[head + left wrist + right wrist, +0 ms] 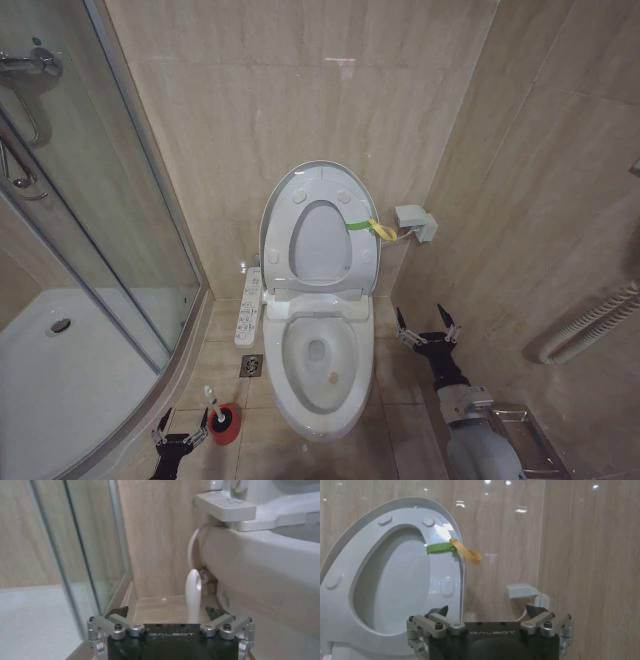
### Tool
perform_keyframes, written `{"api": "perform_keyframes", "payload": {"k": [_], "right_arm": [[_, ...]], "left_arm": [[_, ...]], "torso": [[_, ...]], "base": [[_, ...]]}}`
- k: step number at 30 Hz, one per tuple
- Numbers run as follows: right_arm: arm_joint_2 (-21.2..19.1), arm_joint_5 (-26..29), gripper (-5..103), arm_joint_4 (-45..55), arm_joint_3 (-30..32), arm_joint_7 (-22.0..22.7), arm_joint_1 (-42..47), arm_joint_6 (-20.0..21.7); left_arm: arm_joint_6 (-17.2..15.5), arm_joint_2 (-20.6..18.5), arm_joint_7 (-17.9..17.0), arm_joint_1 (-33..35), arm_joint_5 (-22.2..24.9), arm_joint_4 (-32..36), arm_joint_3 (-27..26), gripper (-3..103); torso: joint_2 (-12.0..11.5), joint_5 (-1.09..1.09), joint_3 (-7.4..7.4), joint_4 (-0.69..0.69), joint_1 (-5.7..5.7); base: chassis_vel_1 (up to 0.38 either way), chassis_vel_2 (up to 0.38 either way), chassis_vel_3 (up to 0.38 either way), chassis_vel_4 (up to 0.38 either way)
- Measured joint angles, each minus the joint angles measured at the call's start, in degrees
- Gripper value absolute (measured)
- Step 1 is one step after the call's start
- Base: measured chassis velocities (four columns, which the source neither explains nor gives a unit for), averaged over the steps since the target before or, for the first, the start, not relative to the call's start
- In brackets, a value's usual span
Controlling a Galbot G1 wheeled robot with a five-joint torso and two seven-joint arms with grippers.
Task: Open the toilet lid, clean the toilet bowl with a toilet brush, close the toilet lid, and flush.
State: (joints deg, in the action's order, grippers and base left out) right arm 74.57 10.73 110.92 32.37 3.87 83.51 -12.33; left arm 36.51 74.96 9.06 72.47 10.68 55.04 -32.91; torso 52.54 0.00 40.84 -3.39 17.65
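Observation:
I should next grab the toilet brush by its upright pale handle (pixel 212 400) with my left gripper, because the brush's head is inside the red holder (pixel 226 425). Then I can clean with the brush.
The toilet lid (pixel 300 190) stands raised against the wall, with the seat ring up against it; a green band and a yellow loop (pixel 465 551) hang on its edge. Below lies the open toilet bowl (pixel 320 365), with water at the bottom. On the floor left of the bowl stands the toilet brush (pixel 222 420), its pale handle (pixel 193 592) upright in a red holder. My left gripper (pixel 180 432) is open just beside it, and the handle rises in line with the gap between the fingers, untouched. My right gripper (pixel 427 330) hangs open to the right of the bowl, facing the lid (pixel 395 573).
A glass shower screen (pixel 110 220) and a white shower tray (pixel 60 370) fill the left side. A long button panel (pixel 248 307) juts from the toilet's left side, with a floor drain (pixel 250 366) below it. A wall box (pixel 415 222) and a ribbed hose (pixel 590 325) are on the right.

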Motion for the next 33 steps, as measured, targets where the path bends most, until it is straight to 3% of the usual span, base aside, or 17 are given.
{"api": "perform_keyframes", "payload": {"k": [13, 33], "right_arm": [[0.00, 0.00, 100, 0.00, 0.00, 0.00, 0.00, 0.00], [0.00, 0.00, 100, 0.00, 0.00, 0.00, 0.00, 0.00]], "left_arm": [[1.74, -0.81, 4.26, -4.55, -0.04, -5.20, 0.67, 98], [2.53, 0.29, 6.07, -9.07, -0.53, -9.55, 2.07, 93]], "torso": [[0.00, 0.00, 0.00, 0.00, 0.00], [0.00, 0.00, -0.01, 0.00, 0.00]], "base": [[0.000, 0.000, 0.000, 0.000], [0.000, 0.000, 0.000, 0.000]]}}
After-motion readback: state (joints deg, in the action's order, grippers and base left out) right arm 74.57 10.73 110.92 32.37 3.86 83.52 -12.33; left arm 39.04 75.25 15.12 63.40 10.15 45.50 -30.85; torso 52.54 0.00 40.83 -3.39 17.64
